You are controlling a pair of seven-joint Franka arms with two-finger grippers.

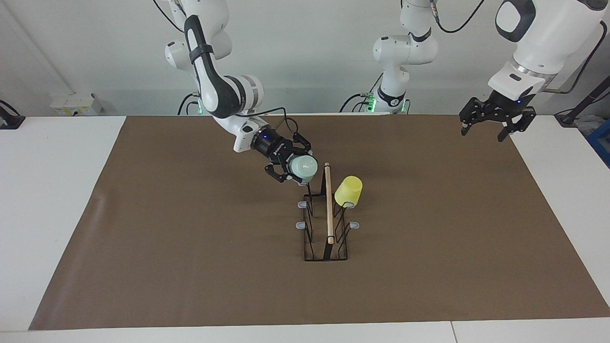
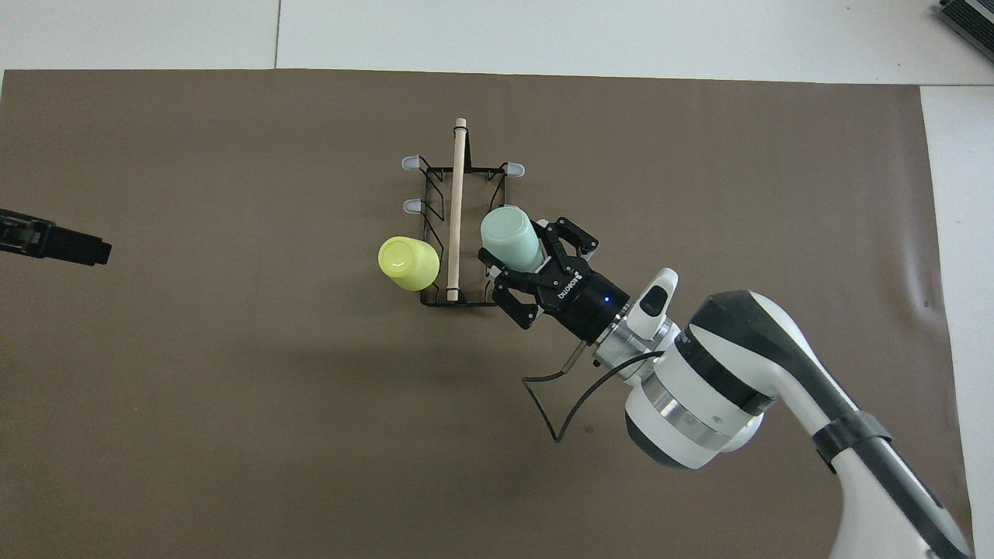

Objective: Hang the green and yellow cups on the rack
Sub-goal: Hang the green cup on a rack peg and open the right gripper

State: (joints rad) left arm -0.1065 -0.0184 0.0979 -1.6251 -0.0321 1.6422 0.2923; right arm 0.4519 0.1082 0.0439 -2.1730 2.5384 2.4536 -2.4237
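The green cup hangs tilted above the rack's near peg in the overhead view, so the robot's right gripper should lower it onto that peg before releasing it.
The black wire rack with its wooden rod stands at the middle of the table; it also shows in the overhead view. The yellow cup hangs upside down on the peg nearest the robots, on the rack's side toward the left arm's end. My right gripper is shut on the green cup and holds it tilted, mouth down, at the rack's peg nearest the robots on the right arm's side. My left gripper is open and empty, raised over the table's edge at the left arm's end, and waits.
A brown mat covers most of the white table. Four pale grey-blue pegs on the rack show bare. A cable loops under the right arm's wrist.
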